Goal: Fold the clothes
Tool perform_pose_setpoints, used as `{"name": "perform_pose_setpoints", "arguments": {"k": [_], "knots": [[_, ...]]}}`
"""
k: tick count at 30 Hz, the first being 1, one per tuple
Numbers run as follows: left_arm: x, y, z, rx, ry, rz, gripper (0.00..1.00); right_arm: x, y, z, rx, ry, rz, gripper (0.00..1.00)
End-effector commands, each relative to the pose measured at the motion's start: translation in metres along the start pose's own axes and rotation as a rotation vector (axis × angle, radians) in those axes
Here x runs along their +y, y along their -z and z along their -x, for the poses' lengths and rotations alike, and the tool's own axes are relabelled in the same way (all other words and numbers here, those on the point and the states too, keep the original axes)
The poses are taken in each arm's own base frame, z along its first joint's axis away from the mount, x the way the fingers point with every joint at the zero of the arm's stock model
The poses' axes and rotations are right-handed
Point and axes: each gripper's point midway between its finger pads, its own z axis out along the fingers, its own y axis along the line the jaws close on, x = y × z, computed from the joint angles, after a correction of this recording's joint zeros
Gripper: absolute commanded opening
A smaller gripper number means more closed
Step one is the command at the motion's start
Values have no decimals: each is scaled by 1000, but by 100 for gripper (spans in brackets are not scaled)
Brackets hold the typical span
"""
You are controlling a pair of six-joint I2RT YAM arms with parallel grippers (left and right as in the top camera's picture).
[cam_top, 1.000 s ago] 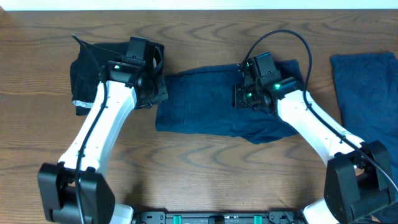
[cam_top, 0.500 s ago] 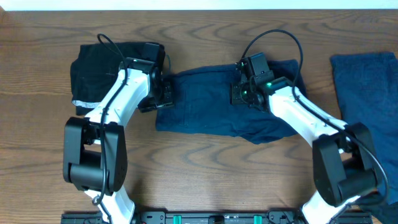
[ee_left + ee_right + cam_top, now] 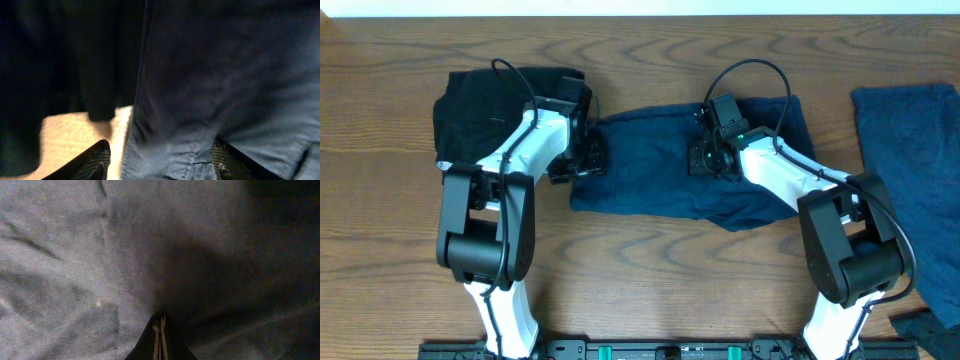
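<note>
The middle navy garment should be grabbed next by my left gripper at its edge beside the black piece (image 3: 480, 105), so that side can be folded across the garment.
A folded navy garment (image 3: 660, 180) lies mid-table. A black piece (image 3: 480, 105) with a white edge strip (image 3: 444, 165) sits to its left, and another navy piece (image 3: 910, 150) lies at the far right. My left gripper (image 3: 588, 158) stands open over the middle garment's left edge. In the left wrist view that navy cloth (image 3: 200, 75) runs between the spread fingers (image 3: 96, 161), beside the black piece (image 3: 55, 60). My right gripper (image 3: 705, 158) rests on the garment's upper middle. Its fingertips (image 3: 159, 339) are shut together against the navy cloth (image 3: 75, 255), with no fold visibly pinched.
Bare wooden table (image 3: 650, 270) stretches in front of the garments, and a sliver of it (image 3: 70, 140) shows by my left finger. The white back edge (image 3: 640, 8) runs along the far side. Both arms' cables arch above the cloth.
My left gripper has moved right from the black piece to the navy garment's left edge and has opened. My right gripper has shifted slightly left and stays shut.
</note>
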Motion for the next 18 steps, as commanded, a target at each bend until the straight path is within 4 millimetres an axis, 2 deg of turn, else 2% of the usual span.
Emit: {"name": "perform_pose_setpoints", "arguments": {"k": [1, 7, 11, 18], "knots": [[3, -16, -9, 42, -18, 35, 66, 5, -7, -7, 18, 28, -4, 3], [-13, -27, -15, 67, -45, 0, 66, 14, -8, -11, 23, 49, 3, 3], [-20, -28, -16, 59, -66, -1, 66, 15, -8, -12, 22, 56, -2, 3], [-18, -32, -22, 71, -67, 5, 66, 15, -8, -13, 26, 55, -4, 4]]}}
